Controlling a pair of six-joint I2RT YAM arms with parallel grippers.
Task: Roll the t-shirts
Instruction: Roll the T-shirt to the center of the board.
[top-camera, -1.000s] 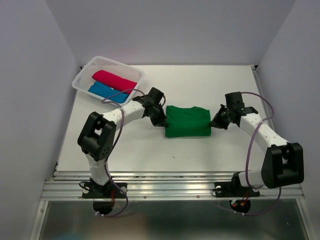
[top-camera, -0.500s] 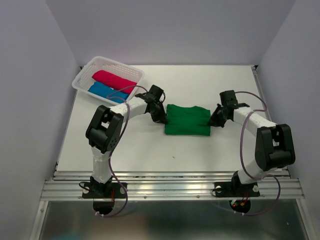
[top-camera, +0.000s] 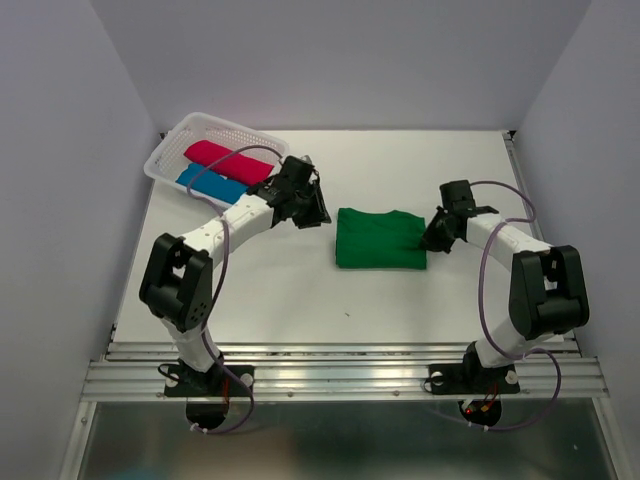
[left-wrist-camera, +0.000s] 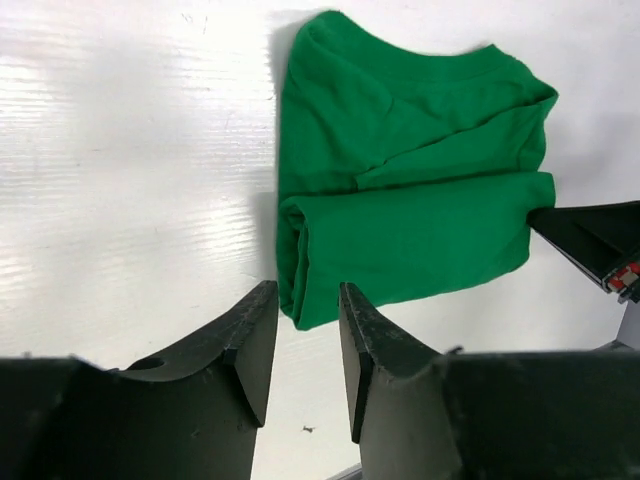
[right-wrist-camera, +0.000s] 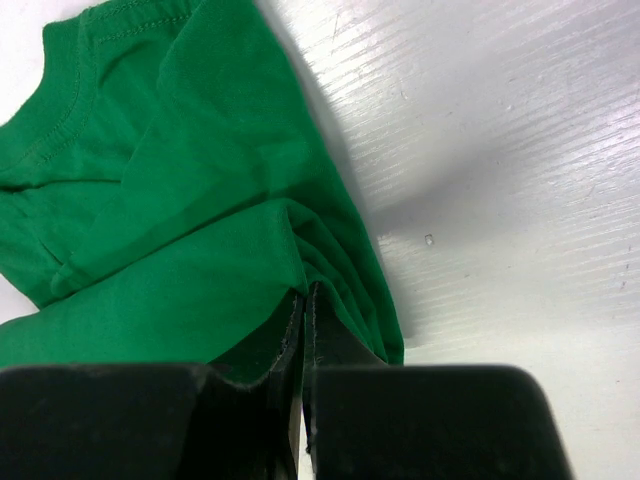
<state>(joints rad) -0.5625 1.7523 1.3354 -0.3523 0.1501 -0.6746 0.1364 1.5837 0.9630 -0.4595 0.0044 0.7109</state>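
Both ends of the t-shirt need to be rolled together. My left gripper will next close above the table, without cloth between its fingers, and move down to the green t-shirt's rolled fold (top-camera: 340, 242) (left-wrist-camera: 302, 222) at the end opposite my right gripper.
A deep green t-shirt (top-camera: 380, 240) lies folded and partly rolled on the white table, mid-table. My left gripper (top-camera: 320, 213) hovers just off its left end, jaws apart with nothing between them; in the left wrist view the green t-shirt (left-wrist-camera: 410, 200) lies just beyond the left gripper (left-wrist-camera: 307, 290). My right gripper (top-camera: 428, 238) is at the shirt's right edge. In the right wrist view the right gripper (right-wrist-camera: 303, 292) is shut, pinching a fold of the green t-shirt (right-wrist-camera: 180, 200). A crimson-pink t-shirt (top-camera: 228, 160) and a blue t-shirt (top-camera: 210, 183) lie rolled in the basket.
The white lattice basket (top-camera: 262, 140) stands at the table's far left corner, close behind the left arm. Grey walls close in the left, right and back. A metal rail (top-camera: 340, 375) runs along the near edge.
The left gripper has opened, let go of the green shirt's left end and drawn back up and left toward the basket. The shirt has settled flatter. The right gripper kept its grip.
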